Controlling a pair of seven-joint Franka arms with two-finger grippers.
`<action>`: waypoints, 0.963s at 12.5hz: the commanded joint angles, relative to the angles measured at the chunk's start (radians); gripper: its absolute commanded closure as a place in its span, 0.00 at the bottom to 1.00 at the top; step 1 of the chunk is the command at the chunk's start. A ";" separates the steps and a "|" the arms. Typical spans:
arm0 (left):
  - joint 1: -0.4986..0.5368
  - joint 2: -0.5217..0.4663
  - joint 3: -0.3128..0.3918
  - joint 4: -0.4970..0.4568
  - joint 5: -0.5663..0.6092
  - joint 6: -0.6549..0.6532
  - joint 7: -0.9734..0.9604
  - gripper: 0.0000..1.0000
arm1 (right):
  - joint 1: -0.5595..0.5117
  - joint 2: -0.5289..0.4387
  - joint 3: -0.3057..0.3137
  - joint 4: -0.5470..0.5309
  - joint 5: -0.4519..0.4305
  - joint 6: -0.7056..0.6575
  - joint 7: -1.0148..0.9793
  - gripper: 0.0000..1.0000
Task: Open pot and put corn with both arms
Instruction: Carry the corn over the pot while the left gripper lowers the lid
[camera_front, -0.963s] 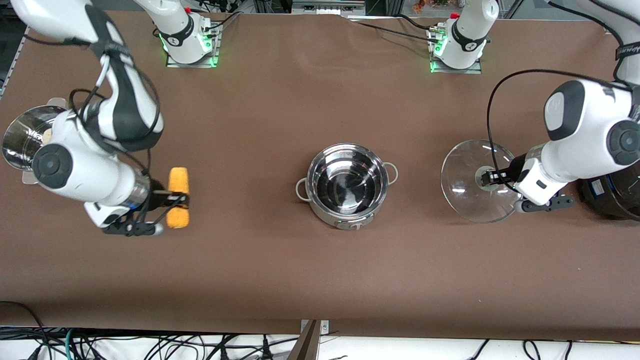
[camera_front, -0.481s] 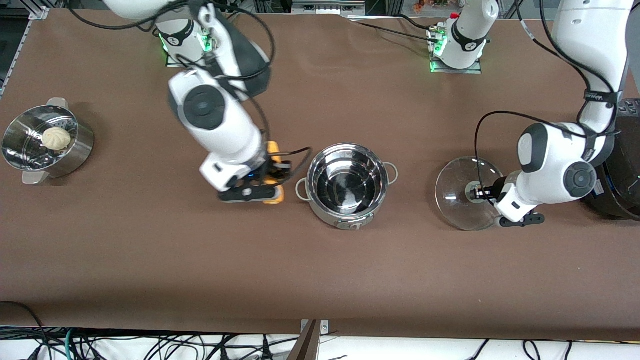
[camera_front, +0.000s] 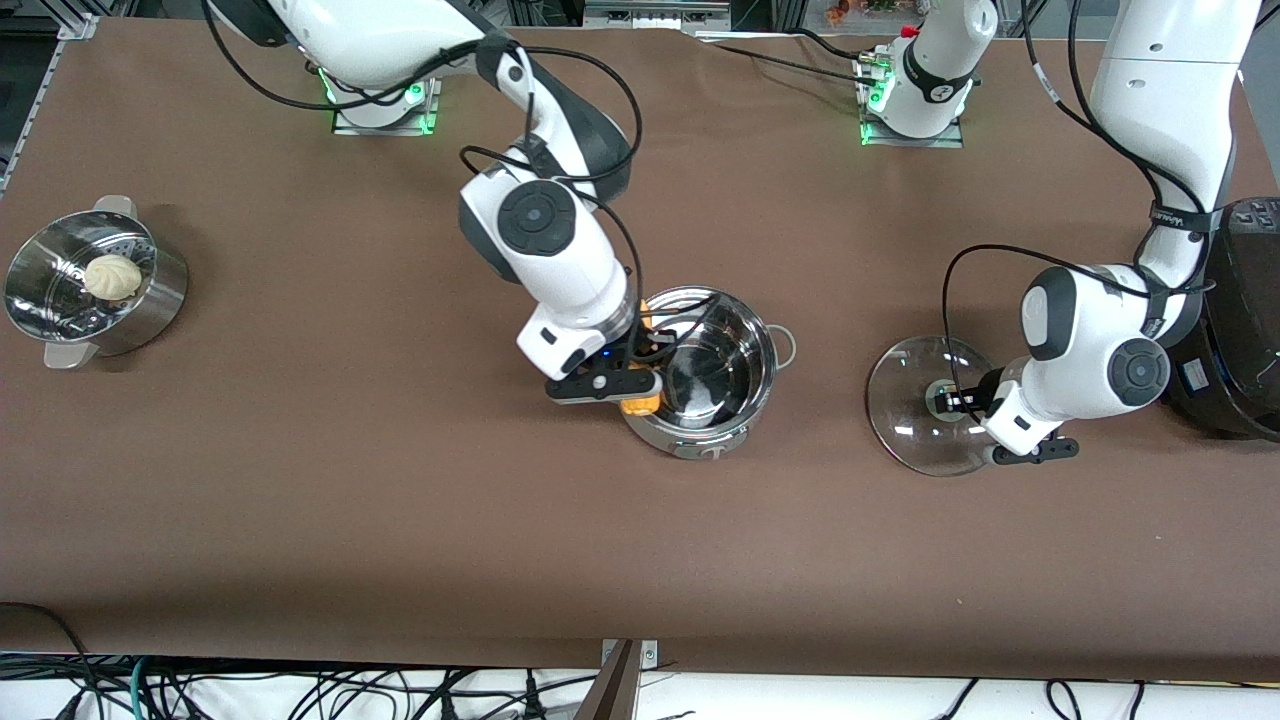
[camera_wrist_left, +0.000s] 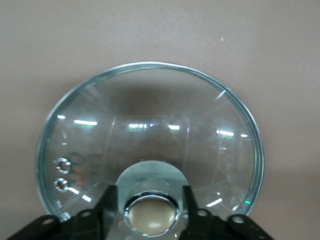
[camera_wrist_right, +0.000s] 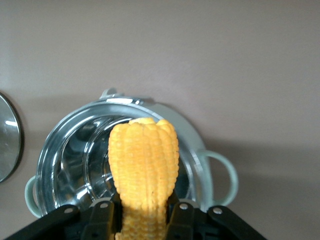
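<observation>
My right gripper lowers the yellow corn (camera_front: 641, 404) into the pot next, before releasing it, since the corn still hangs above the steel pot's near-arm rim (camera_front: 677, 292).
The steel pot (camera_front: 735, 372) stands open in the middle of the table. My right gripper (camera_front: 643, 368) is shut on the yellow corn (camera_front: 641, 404) and holds it over the pot's rim on the side toward the right arm's end. In the right wrist view the corn (camera_wrist_right: 144, 160) sticks out from my right gripper (camera_wrist_right: 144, 216) over the pot (camera_wrist_right: 70, 150). My left gripper (camera_front: 950, 400) is shut on the tan knob (camera_wrist_left: 151, 216) of the glass lid (camera_front: 910, 405), low over the table beside the pot, toward the left arm's end. I cannot tell whether the lid (camera_wrist_left: 150, 120) touches the table.
A perforated steamer bowl (camera_front: 150, 300) with a white bun (camera_front: 112, 275) stands at the right arm's end. A large black cooker (camera_front: 1240, 330) stands at the left arm's end, close to the left arm. The lid's edge shows in the right wrist view (camera_wrist_right: 7, 137).
My right arm has carried the corn from the right arm's end to over the pot's rim. My left arm has shifted the lid much lower and toward the pot.
</observation>
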 joint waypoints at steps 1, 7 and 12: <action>-0.007 -0.080 0.010 -0.075 0.012 0.020 0.013 0.00 | 0.063 0.055 -0.027 0.052 -0.012 0.037 0.037 0.90; -0.005 -0.441 0.011 -0.198 0.013 0.005 0.008 0.00 | 0.085 0.119 -0.027 0.052 -0.012 0.134 0.080 0.89; -0.004 -0.510 0.023 0.171 0.121 -0.501 0.053 0.00 | 0.093 0.153 -0.027 0.051 -0.012 0.180 0.082 0.76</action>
